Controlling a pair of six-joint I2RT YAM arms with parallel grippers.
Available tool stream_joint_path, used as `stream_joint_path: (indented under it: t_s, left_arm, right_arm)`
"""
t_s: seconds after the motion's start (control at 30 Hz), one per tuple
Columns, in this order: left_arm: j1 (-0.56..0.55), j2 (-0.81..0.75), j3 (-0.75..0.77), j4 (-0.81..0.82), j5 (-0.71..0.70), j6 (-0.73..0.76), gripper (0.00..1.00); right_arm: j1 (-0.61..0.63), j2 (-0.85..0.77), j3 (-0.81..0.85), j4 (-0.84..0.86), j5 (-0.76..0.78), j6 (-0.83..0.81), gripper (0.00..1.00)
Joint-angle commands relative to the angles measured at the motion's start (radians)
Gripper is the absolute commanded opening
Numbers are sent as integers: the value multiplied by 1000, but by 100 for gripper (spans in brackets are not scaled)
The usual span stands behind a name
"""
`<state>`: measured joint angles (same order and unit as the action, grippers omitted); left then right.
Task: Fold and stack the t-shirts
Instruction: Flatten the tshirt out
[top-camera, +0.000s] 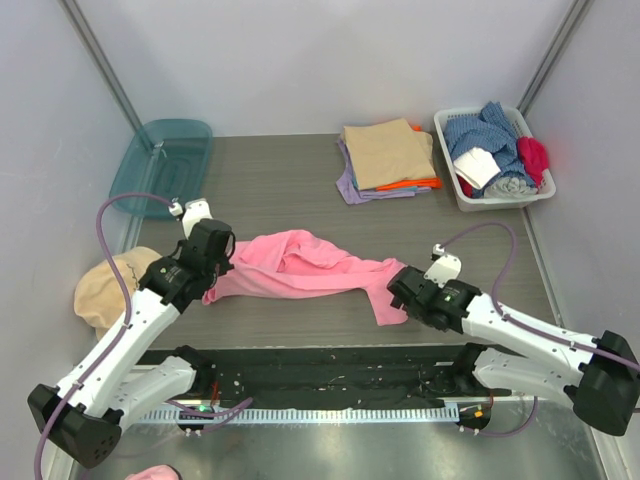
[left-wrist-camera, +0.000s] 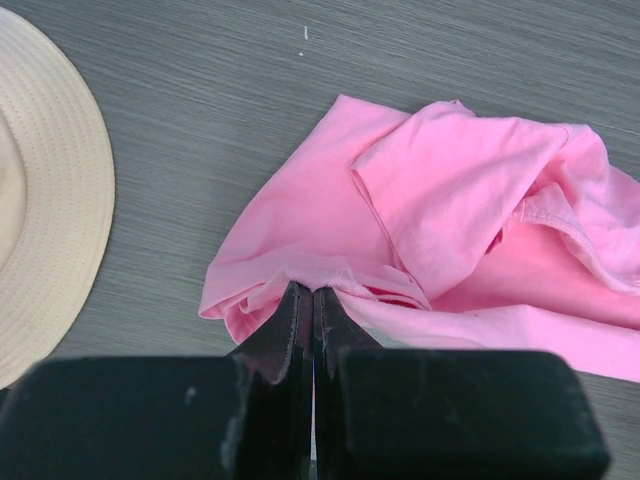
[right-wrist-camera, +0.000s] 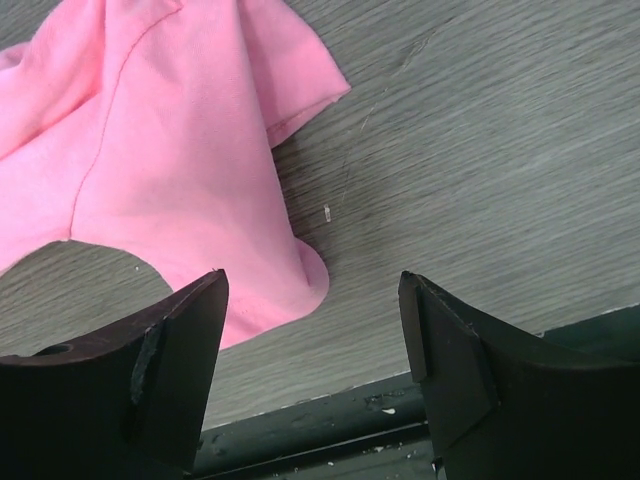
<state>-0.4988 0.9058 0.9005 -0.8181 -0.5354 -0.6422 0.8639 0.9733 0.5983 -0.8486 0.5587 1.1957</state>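
The robot's right gripper will next grab the loose corner near the table's front edge to move it outward over the table, as the pink t-shirt (top-camera: 300, 265) still needs to be flattened.
A bright pink t-shirt (top-camera: 300, 265) lies crumpled and stretched across the middle of the table. My left gripper (left-wrist-camera: 312, 292) is shut on the pink t-shirt's (left-wrist-camera: 450, 230) left edge, the cloth bunched at its tips. My right gripper (right-wrist-camera: 312, 285) stands open just above the table beside the pink t-shirt's (right-wrist-camera: 150, 170) right corner, with nothing between its fingers. A stack of folded t-shirts (top-camera: 388, 158), tan on top with orange and lilac below, rests at the back right.
A round tan cap (top-camera: 108, 288) lies at the left by the left arm, also in the left wrist view (left-wrist-camera: 45, 190). A teal basket (top-camera: 160, 165) sits at back left. A white basket (top-camera: 455, 188) of clothes stands at back right. The table's front edge (right-wrist-camera: 330, 415) is just under the right gripper.
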Motion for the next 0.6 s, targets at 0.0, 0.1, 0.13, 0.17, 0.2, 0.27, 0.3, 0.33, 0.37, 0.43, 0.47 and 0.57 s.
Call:
stream_joint_path:
  t_s: [0.0, 0.1, 0.13, 0.17, 0.2, 0.27, 0.3, 0.33, 0.37, 0.43, 0.47, 0.57]
  left_arm:
    - [6, -8, 1, 45, 9, 15, 0]
    - [5, -11, 3, 39, 6, 15, 0]
    - [5, -15, 2, 34, 5, 16, 0]
    - [5, -16, 2, 31, 3, 16, 0]
    - [5, -22, 0, 30, 2, 18, 0]
    - [5, -24, -2, 30, 2, 18, 0]
    - [6, -24, -3, 28, 2, 16, 0]
    - [5, -24, -5, 30, 2, 16, 0]
    - [5, -24, -5, 30, 3, 16, 0]
    - [5, -21, -5, 33, 8, 16, 0]
    - [5, -19, -5, 33, 9, 15, 0]
    - [5, -18, -3, 37, 12, 15, 0]
  right_arm:
    - [6, 5, -43, 136, 46, 4, 77]
    - [4, 2, -89, 227, 21, -33, 77]
    - [6, 4, -109, 246, 18, -44, 77]
    - [6, 7, -115, 255, 20, -51, 77]
    - [6, 5, -123, 279, 17, -57, 76]
    - [6, -5, -146, 310, 9, -73, 75]
    - [6, -8, -155, 339, 3, -87, 74]
    - [7, -13, -169, 354, -2, -99, 71]
    - [6, -16, -175, 368, -3, -108, 69]
    - [6, -27, -189, 393, -3, -130, 61]
    - [6, -31, -193, 399, -5, -137, 58]
    - [6, -42, -195, 416, 3, -166, 43]
